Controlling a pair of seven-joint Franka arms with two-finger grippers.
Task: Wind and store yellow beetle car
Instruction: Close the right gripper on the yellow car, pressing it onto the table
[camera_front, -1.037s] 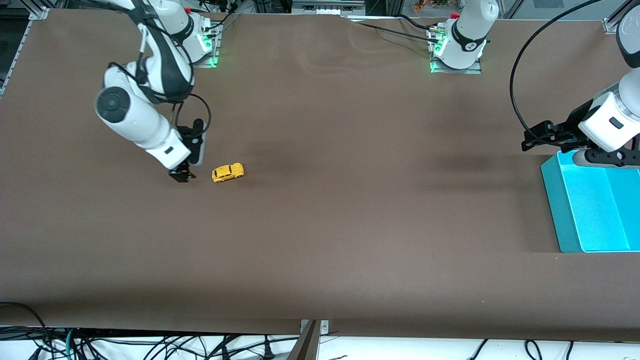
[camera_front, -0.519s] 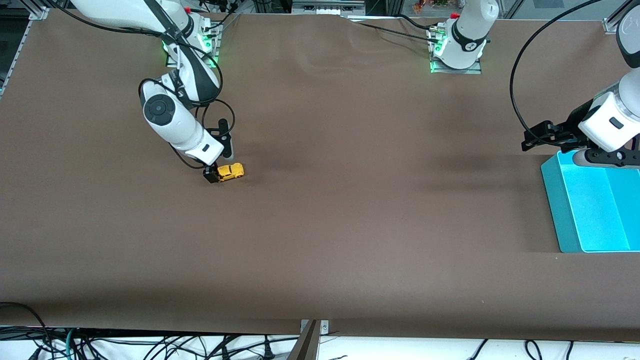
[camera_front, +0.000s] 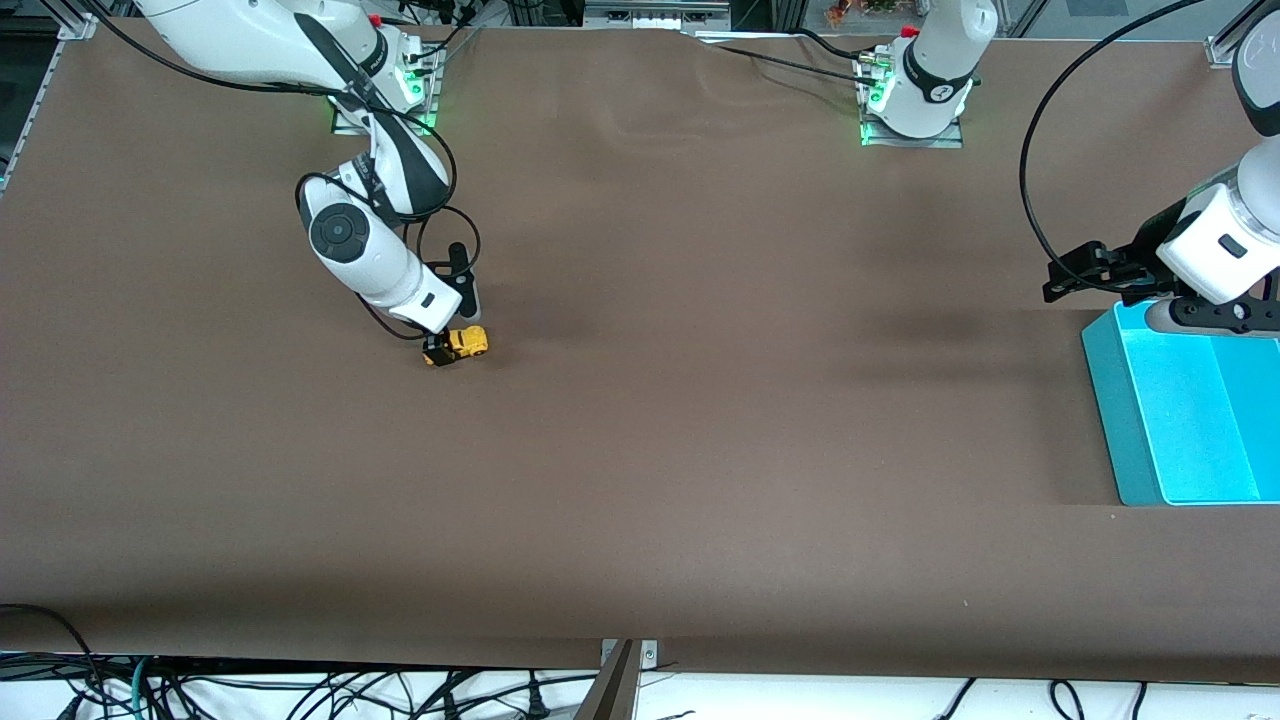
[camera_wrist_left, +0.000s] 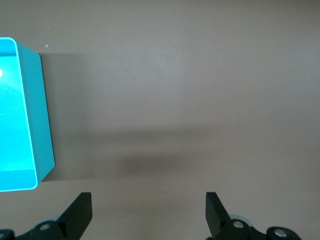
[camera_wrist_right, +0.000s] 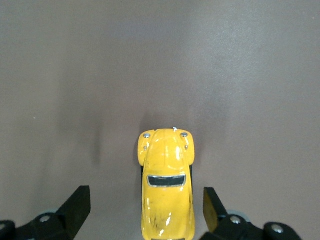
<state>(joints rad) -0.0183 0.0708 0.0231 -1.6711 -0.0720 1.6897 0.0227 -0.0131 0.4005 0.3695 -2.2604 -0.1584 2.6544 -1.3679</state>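
Observation:
The yellow beetle car's rear body (camera_wrist_right: 167, 212) is between my right gripper's black fingers, which will close now and catch the car.
The yellow beetle car (camera_front: 465, 343) stands on the brown table toward the right arm's end. My right gripper (camera_front: 440, 350) is low over the car's end toward the right arm's end of the table, open. In the right wrist view the car (camera_wrist_right: 166, 185) lies between my open fingers, one black fingertip (camera_wrist_right: 77, 205) on each side with a gap to the body. My left gripper (camera_front: 1085, 270) is open and empty, up by the corner of the teal bin (camera_front: 1110, 420) at the left arm's end; its fingertips (camera_wrist_left: 80, 212) show over bare table beside the bin (camera_wrist_left: 42, 125).
The teal bin is open-topped and shows nothing inside. Brown cloth covers the whole table. Cables hang below the table's front edge.
My right gripper has moved along the table from beside the car to over it, so its fingers now straddle the car's body. The car and the left arm have not moved.

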